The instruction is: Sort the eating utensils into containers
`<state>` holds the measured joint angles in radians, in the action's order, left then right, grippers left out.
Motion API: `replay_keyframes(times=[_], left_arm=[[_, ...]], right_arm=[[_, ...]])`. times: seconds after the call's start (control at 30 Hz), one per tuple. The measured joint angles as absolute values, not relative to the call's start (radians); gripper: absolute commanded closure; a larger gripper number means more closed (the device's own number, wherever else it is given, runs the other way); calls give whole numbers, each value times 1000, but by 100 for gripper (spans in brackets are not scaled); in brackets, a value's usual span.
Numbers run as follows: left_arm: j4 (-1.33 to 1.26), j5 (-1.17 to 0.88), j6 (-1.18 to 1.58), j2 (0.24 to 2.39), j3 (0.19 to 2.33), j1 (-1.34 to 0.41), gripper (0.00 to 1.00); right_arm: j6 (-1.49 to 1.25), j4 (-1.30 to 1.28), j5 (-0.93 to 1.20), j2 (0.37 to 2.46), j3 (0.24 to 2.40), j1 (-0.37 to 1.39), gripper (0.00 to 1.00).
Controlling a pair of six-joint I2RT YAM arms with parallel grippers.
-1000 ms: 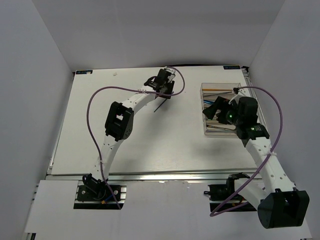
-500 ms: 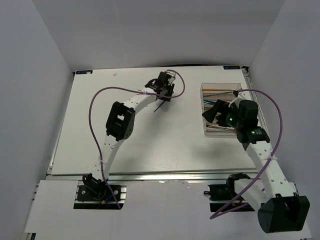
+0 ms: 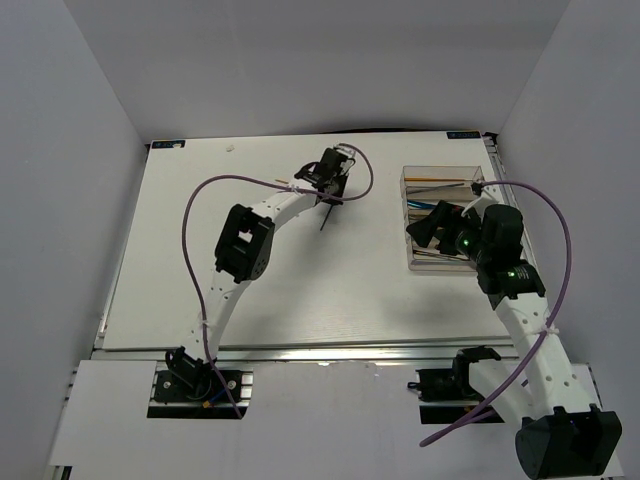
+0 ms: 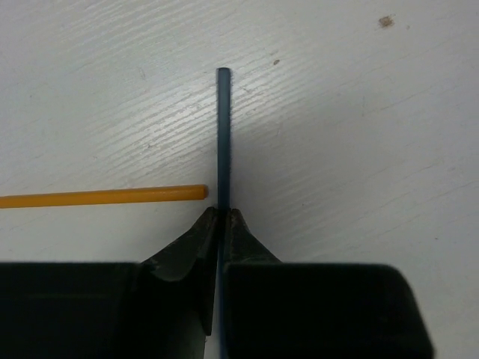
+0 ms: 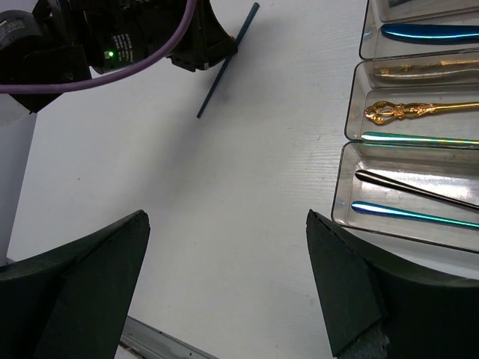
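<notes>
My right gripper grabs the dark chopstick in my left gripper by a loose end next, to sort the dark chopstick into the tray (image 3: 438, 169).
My left gripper (image 3: 329, 196) is shut on a dark chopstick (image 3: 325, 216) at the far middle of the table. In the left wrist view the jaws (image 4: 222, 212) pinch the chopstick (image 4: 223, 134), whose free end points away. An orange chopstick (image 4: 105, 197) lies on the table just left of the fingertips. My right gripper (image 3: 430, 224) is open and empty by the left edge of the clear tray (image 3: 438, 169). The right wrist view shows the tray (image 5: 349, 112) holding a blue knife (image 5: 430, 33), a gold fork (image 5: 419, 110) and other utensils.
The white table (image 3: 200, 260) ends at a metal rail (image 3: 300, 352) near the arm bases. Grey walls stand on three sides. The left arm's purple cable (image 3: 185, 230) loops above the table's left half. The right wrist view also shows the left gripper (image 5: 202, 41).
My left gripper has shifted slightly right with the dark chopstick, whose free end swung right. My right arm has drawn back a little to the right.
</notes>
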<state>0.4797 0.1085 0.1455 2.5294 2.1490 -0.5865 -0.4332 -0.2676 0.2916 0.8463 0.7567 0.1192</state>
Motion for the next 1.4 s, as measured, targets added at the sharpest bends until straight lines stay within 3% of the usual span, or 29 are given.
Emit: replay_keyframes(times=[0.13,0.27,0.47,0.73,0.97,1.4], left_arm=[[455,139,142,2505,2098,-619,100],[423,149,154,2451,2002,-664,100],[315,142,231,2258,1681,-723,100],[163,88,405,1972,1312,-742,100],[62,54,456,1840,1269,-742,100],[-1,-69,513,1807,1216,-765,100]], right_arm=[[-432,-270,315,843,757,119,11],[-438,-244,379,853,751,119,11],[-498,-186,400,924,701,120,11],[-759,38,392,947,522,120,15],[-865,220,416,1126,522,138,16],[-862,331,439,1480,762,257,21]])
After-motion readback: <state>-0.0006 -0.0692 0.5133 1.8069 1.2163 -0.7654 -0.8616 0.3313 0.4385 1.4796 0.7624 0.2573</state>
